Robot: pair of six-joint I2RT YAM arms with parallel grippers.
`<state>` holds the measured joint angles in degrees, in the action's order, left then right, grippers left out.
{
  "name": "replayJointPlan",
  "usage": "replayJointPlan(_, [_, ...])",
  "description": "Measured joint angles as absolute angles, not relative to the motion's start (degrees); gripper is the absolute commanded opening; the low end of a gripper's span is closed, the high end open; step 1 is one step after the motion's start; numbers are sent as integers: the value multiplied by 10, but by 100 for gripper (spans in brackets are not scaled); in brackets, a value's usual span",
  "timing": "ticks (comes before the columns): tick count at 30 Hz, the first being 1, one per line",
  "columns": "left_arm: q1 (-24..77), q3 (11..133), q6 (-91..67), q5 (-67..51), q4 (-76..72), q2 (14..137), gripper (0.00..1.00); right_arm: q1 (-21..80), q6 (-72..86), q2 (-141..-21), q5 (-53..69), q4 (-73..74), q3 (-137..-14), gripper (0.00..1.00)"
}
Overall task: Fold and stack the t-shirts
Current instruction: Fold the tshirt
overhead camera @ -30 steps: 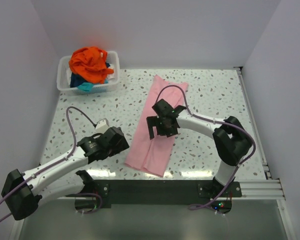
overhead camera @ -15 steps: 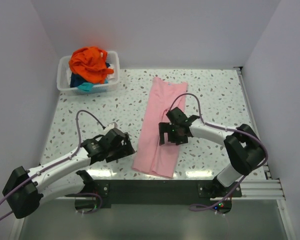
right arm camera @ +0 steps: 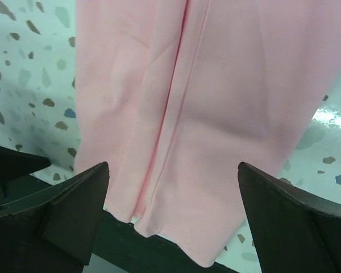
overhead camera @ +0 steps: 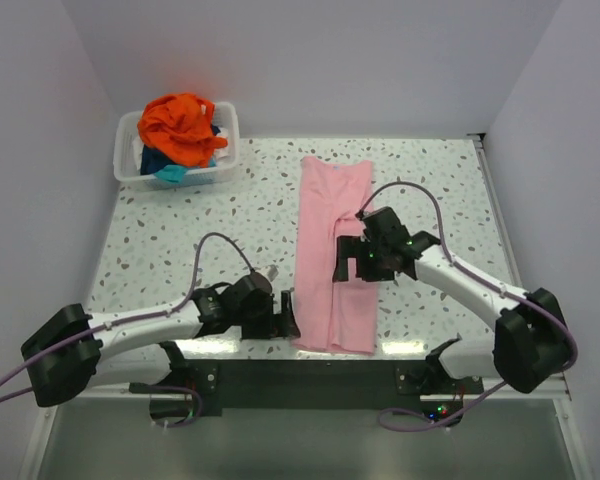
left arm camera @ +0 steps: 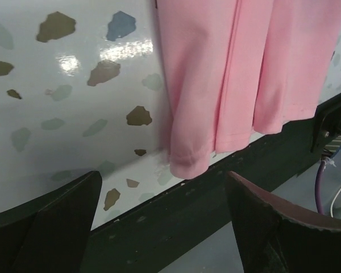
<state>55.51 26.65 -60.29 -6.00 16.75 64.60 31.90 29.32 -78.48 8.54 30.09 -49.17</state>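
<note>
I will fold one end of the t-shirt over the folded t-shirt, so next I will grab the light pink t-shirt's near hem at its outer corner (overhead camera: 368, 347) (right arm camera: 206, 256) with my right gripper.
A light pink t-shirt (overhead camera: 335, 250), folded into a long narrow strip, lies on the speckled table with its near hem at the table's front edge. It also shows in the left wrist view (left arm camera: 233, 74) and the right wrist view (right arm camera: 216, 114). My left gripper (overhead camera: 288, 315) is open and empty, low beside the shirt's near left corner (left arm camera: 187, 162). My right gripper (overhead camera: 345, 262) is open and empty, over the middle of the strip. A bright orange t-shirt (overhead camera: 180, 125) is heaped on teal (overhead camera: 170, 173) and dark blue cloth in the bin.
A white plastic bin (overhead camera: 130, 170) stands at the back left corner. The dark front rail (overhead camera: 310, 380) runs along the table's near edge, right below the shirt's hem; it also shows in the left wrist view (left arm camera: 176, 222). White walls close in the table.
The pink shirt has swung from slanted to straight and shifted right. My left gripper has moved right to its near left corner. My right gripper has moved right and nearer.
</note>
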Motion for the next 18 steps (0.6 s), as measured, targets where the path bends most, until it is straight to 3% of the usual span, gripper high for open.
replayJointPlan(9, [575, 266, -604, -88, 108, 675, 55, 319, 311, -642, 51, 378, -449, 99])
replayJointPlan(18, [615, 266, -612, -105, 73, 741, 35, 319, 333, -576, 55, 446, -362, 99])
